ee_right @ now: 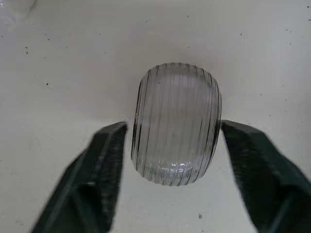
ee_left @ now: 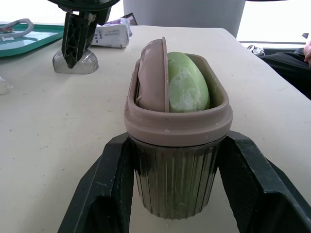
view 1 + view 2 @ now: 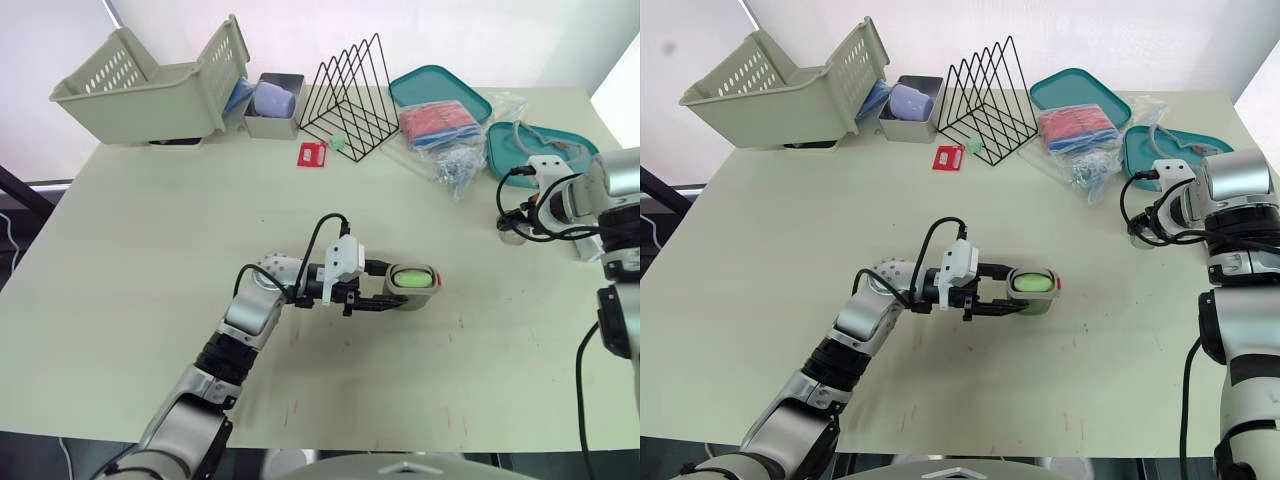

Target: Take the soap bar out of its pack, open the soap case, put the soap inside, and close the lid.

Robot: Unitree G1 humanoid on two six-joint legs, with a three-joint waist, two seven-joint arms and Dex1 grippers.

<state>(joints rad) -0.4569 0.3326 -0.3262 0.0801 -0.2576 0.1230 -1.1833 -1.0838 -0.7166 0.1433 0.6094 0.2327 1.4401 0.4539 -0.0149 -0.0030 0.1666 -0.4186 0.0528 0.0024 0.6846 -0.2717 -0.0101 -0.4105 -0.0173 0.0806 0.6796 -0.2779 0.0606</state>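
Next, the right gripper grabs the lid by its long ribbed sides, which face each other, since the lid curves away at its rounded ends.
The soap case [image 3: 412, 283] is a ribbed tub with a brown rim, lying just right of the table's middle. My left gripper [image 2: 177, 141] is shut on it, one black finger on each side. The green soap bar [image 2: 188, 90] stands in the case beside a tilted brown insert [image 2: 151, 73]. The clear ribbed lid [image 1: 177, 124] rests on the table at the right. My right gripper [image 1: 174, 128] is open and straddles the lid, with a thin gap at one finger. A white printed pack [image 2: 112, 34] lies behind the lid.
At the back stand a pale slatted basket [image 3: 150, 85], a grey tin [image 3: 272, 105] and a black wire rack [image 3: 355, 95]. A red card [image 3: 313, 153] lies in front of the rack. Two teal trays [image 3: 440, 90] [image 3: 545, 145] and plastic bags [image 3: 455, 150] crowd the back right.
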